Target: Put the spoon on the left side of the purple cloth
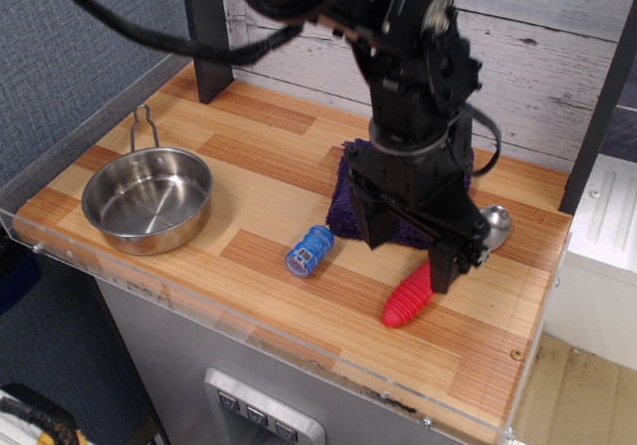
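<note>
I will next grab the spoon by its red handle [406,305] with my gripper, so that I can move the spoon beside the purple cloth [344,192].
The spoon lies at the front right of the table, with its red ribbed handle [406,305] pointing toward the front and its silver bowl [496,224] behind. My gripper [406,257] is open and has come down low over the upper part of the handle, hiding it. One finger stands by the cloth's front edge, the other over the handle. I cannot tell whether it touches the spoon. The purple cloth [344,192] lies behind the gripper, mostly hidden by the arm. The spoon is to its right and front.
A steel pan [147,198] sits at the left. A small blue cylinder [310,250] lies just front-left of the cloth. A black post [206,27] stands at the back left. A clear raised lip [249,321] runs along the table's front edge.
</note>
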Controlling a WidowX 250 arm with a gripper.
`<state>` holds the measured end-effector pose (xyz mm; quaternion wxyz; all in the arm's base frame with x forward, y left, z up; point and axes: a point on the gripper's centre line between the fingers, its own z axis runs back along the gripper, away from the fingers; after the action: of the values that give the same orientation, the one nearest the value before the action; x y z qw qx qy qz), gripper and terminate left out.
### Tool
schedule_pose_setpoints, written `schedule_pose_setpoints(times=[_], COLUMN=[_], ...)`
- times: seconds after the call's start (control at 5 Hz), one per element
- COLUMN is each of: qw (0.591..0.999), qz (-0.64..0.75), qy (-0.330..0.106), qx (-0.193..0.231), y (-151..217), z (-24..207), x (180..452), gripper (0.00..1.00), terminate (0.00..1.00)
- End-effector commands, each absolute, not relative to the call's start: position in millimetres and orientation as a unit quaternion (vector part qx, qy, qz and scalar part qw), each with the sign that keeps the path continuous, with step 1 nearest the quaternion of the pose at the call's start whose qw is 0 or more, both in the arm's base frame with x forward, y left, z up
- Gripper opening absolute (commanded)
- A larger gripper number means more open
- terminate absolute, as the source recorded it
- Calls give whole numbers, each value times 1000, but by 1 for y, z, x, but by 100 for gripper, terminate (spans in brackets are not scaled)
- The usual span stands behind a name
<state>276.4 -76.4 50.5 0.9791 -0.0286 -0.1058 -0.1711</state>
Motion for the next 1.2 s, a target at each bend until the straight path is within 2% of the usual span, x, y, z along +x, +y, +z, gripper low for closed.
schedule_pose_setpoints(times=[0.0, 0.2, 0.6, 0.8, 1.0], qw=[973, 972, 971, 971, 973], qz=[-197, -209, -214, -212, -207], qy=[-117, -110, -103, -106, -104], qx=[-7, 2, -12, -14, -15], y=[-80, -82, -93, -92, -93], z=[37, 26, 15, 14, 14], x=[298, 300, 291, 288, 287], gripper=[100, 100, 100, 0, 0], terminate=[0, 0, 0, 0, 0])
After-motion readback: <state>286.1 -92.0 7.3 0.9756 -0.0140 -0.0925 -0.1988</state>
